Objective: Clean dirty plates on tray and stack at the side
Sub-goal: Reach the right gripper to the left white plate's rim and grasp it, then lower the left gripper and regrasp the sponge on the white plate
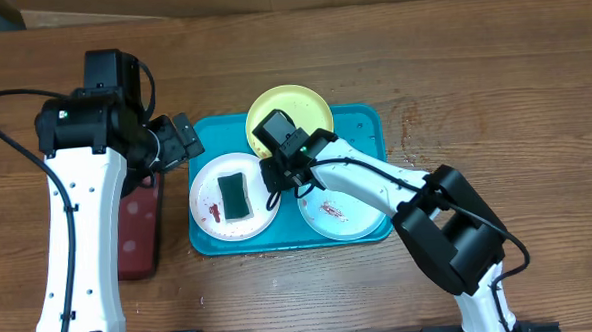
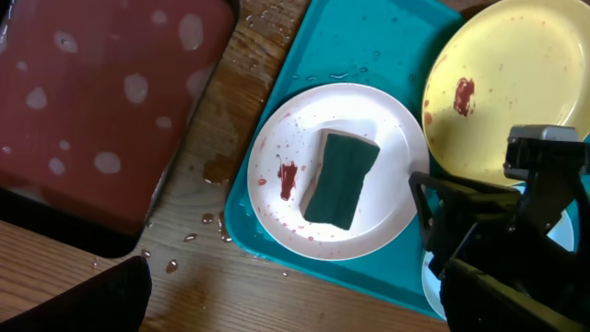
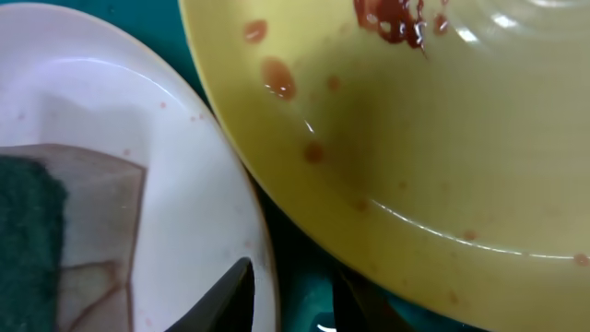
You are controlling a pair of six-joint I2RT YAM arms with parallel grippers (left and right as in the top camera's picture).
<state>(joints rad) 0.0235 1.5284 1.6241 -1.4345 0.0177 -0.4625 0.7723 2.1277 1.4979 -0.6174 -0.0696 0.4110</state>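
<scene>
The sponge's pale bottom should stay free to clean, so my left gripper should pinch the sponge's dark green top (image 1: 234,196) (image 2: 342,181) next.
Three smeared plates lie on the turquoise tray (image 1: 369,123). The white plate (image 1: 209,185) at the left carries a dark green sponge (image 1: 236,196). The yellow-green plate (image 1: 288,106) is at the back and the mint-rimmed plate (image 1: 343,216) at the front right. My right gripper (image 3: 295,300) sits low between the white plate (image 3: 138,120) and the yellow-green plate (image 3: 442,138). Its jaws are narrowed around the white plate's right rim, with bare tray showing in the gap. My left gripper (image 2: 295,314) hangs wide open over the wood at the tray's left edge, holding nothing.
A dark red tray (image 1: 139,228) with water drops lies left of the turquoise one, under my left arm. Water drops dot the wood between the two trays. My right arm (image 1: 377,182) crosses above the mint-rimmed plate.
</scene>
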